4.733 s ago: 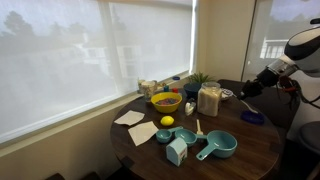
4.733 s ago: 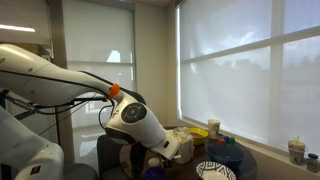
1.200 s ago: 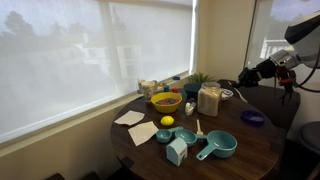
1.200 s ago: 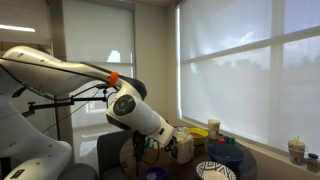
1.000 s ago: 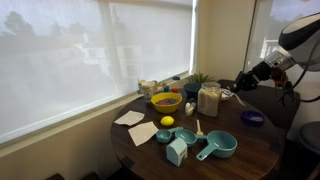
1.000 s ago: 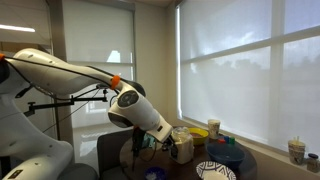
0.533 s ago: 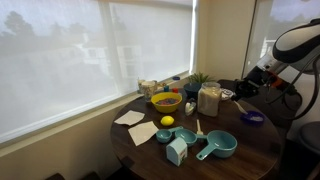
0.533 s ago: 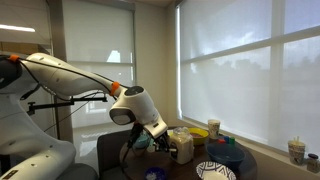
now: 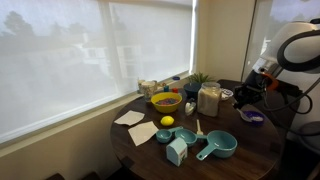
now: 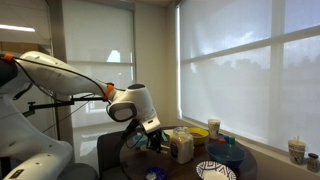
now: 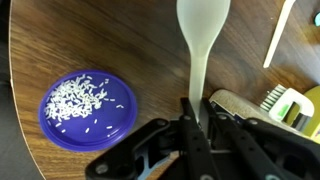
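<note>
The white spoon hangs above the dark table, so it would drop if I opened my gripper now. I should lower it about 6 cm and move it about 4 cm back toward my base first, then let go of it.
In the wrist view my gripper (image 11: pixel 198 108) is shut on the handle of a white plastic spoon (image 11: pixel 203 25), whose bowl points away over the dark wooden table (image 11: pixel 110 35). A purple plate (image 11: pixel 88 108) with scattered white rice grains lies to the left of the jaws. In an exterior view the gripper (image 9: pixel 243 97) hangs just above the table between a clear jar (image 9: pixel 209 100) and the purple plate (image 9: pixel 251 117). From the opposite side the gripper (image 10: pixel 155 140) sits low beside the jar (image 10: pixel 182 146); the spoon is too small to see there.
On the round table stand a yellow bowl (image 9: pixel 165 101), a lemon (image 9: pixel 167 121), three teal measuring cups (image 9: pixel 217 146), a teal carton (image 9: pixel 177 151) and napkins (image 9: pixel 142 132). A patterned plate (image 10: pixel 214 171) and a paper cup (image 10: pixel 213 127) stand near the jar. Windows surround the table.
The arm has swung down and in, bringing the gripper with the spoon lower, close to the table beside the jar and purple plate. The jaws stayed shut.
</note>
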You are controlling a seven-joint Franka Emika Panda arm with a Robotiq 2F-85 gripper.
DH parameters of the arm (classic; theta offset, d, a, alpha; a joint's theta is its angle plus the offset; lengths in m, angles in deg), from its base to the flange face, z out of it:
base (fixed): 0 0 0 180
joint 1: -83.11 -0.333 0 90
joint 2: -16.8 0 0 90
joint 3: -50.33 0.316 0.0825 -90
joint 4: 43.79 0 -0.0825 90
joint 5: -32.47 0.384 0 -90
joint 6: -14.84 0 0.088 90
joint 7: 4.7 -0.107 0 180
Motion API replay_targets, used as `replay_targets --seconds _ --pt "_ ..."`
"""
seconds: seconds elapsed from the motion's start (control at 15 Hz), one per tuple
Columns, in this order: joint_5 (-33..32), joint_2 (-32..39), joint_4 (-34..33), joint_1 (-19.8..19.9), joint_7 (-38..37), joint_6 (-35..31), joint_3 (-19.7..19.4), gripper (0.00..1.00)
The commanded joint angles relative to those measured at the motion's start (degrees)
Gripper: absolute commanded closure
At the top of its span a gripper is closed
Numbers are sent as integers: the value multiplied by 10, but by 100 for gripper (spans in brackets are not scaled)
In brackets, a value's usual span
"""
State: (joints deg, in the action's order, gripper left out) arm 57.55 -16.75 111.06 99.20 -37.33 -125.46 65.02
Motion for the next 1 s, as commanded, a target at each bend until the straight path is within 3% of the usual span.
replay_targets --seconds 0.0,0.27,0.47,0.93 --pt "-45 -8 10 -28 -84 21 -14 97" --pt "-90 -3 22 -40 -141 18 -9 97" --pt "-86 10 31 -57 -160 12 -19 97" --pt "-78 43 28 -86 -144 14 -53 97"
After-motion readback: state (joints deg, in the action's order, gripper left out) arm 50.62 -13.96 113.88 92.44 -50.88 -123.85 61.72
